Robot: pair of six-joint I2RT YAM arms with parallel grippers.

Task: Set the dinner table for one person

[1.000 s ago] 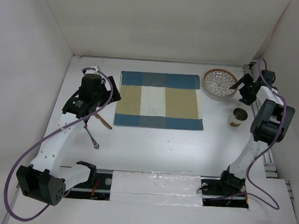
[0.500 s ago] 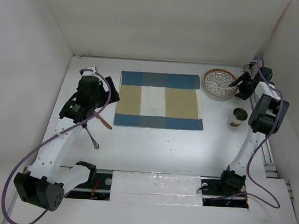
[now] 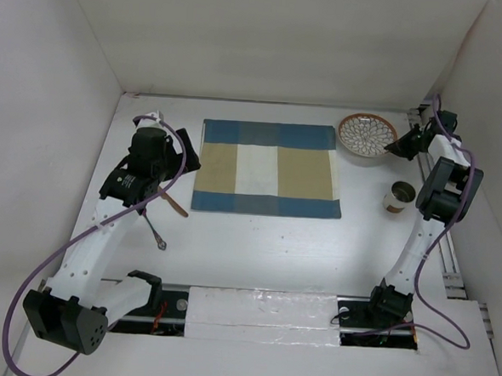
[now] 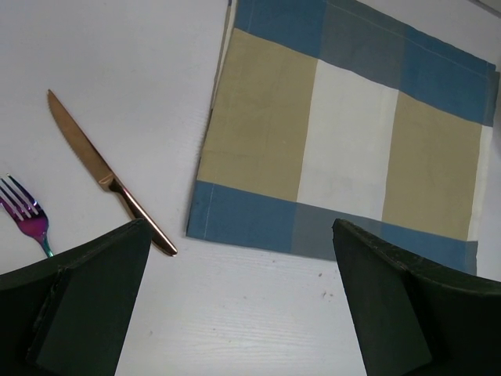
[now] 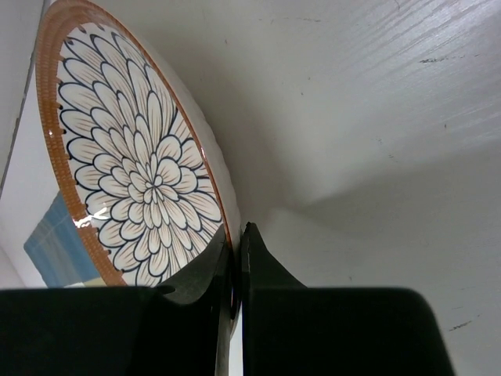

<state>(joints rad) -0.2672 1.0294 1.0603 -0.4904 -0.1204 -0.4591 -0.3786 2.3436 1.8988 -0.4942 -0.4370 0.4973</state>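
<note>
My right gripper is holding the plate's rim, so the plate would come up if I lifted the gripper now.
On the white dinner table lies a blue-and-beige checked placemat. A flower-patterned plate sits at the far right of it, and my right gripper is shut on its right rim, one finger inside and one outside. A small metal cup stands nearer on the right. A copper knife and an iridescent fork lie left of the placemat. My left gripper hovers open over the table by the placemat's near-left corner.
White walls enclose the table on the left, back and right. The plate lies close to the right wall and the right arm. A rail with the arm bases runs along the near edge.
My right gripper has moved in onto the plate's rim and shut on it. The left arm shifted a little early on, then stayed still.
</note>
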